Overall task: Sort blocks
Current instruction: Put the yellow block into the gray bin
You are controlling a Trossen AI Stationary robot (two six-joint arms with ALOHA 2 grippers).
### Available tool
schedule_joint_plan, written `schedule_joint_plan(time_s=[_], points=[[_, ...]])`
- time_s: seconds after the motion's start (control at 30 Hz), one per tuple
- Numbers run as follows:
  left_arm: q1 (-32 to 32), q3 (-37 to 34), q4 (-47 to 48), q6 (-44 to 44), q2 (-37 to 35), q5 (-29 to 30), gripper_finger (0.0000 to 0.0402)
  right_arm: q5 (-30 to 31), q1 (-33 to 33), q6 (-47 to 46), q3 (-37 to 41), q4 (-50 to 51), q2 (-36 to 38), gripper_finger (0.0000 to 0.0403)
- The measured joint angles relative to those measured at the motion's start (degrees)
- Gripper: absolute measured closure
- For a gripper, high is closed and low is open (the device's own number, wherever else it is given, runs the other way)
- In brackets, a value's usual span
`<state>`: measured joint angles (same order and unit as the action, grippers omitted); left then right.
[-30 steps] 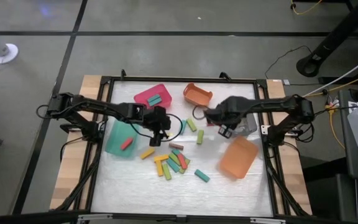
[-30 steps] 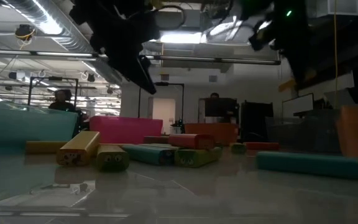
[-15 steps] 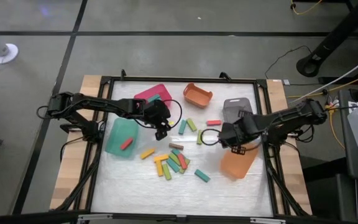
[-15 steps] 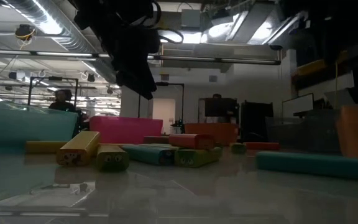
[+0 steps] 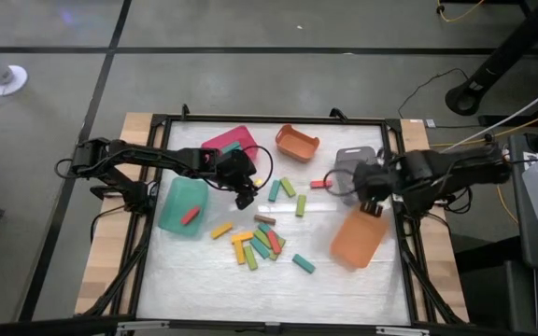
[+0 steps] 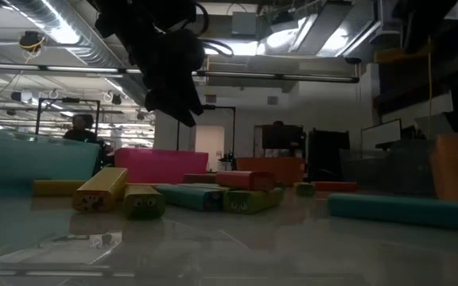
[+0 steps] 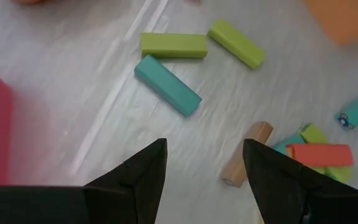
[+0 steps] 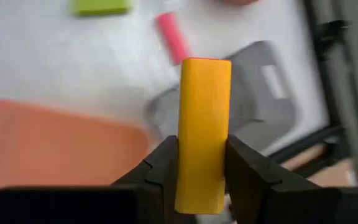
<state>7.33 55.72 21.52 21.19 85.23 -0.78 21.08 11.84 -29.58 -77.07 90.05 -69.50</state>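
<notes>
My left gripper takes hold of the brown wooden block by its long sides next, to pass it to my right gripper for the light orange bin.
Blocks lie loose mid-table: a cluster [image 5: 260, 243], a teal one [image 5: 303, 263], a yellow one [image 5: 221, 230], a brown one [image 5: 264, 219], and green and teal ones [image 5: 288, 189]; a red one [image 5: 321, 184] lies near the grey bin. My left gripper [image 5: 244, 198] [image 7: 204, 168] hangs open above the table beside the pink bin, over a brown block [image 7: 247, 154] and a teal block [image 7: 166, 85]. My right gripper [image 5: 374, 203] [image 8: 202, 168] is shut on a yellow block [image 8: 204, 112], above where the grey bin meets the large orange bin. My right gripper pinches the yellow block between its two fingers [image 8: 160, 165], which press its two long sides near one end [image 8: 204, 162]. The block lies along the fingers and sticks out well past their tips. It is lifted clear, above the grey bin [image 8: 260, 81] and the orange bin [image 8: 42, 137].
A teal bin [image 5: 183, 205] holds a red block. A pink bin [image 5: 230, 145] holds a teal block. A small orange bin [image 5: 297, 142], the grey bin [image 5: 358, 163] and the large orange bin [image 5: 358, 236] stand to the right. A black frame [image 5: 157, 126] rims the table.
My right gripper has swung from the middle of the table toward the right edge, ending over the grey and orange bins. My left gripper has shifted a little toward the far edge and stays open. The blocks on the table have kept still.
</notes>
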Motion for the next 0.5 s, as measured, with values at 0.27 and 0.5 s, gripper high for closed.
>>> schedule_joint_plan(time_s=[0.27, 0.5], points=[[-0.22, 0.0, 0.06, 4.59, 0.0, 0.07, 0.0202, 7.29, -12.35, 5.22, 10.67, -2.76, 5.3, 0.0294], [-0.22, 0.0, 0.07, 4.72, 0.0, 0.07, 0.0202, 4.6, -22.23, 18.07, 23.16, -18.17, 5.08, 0.0294]])
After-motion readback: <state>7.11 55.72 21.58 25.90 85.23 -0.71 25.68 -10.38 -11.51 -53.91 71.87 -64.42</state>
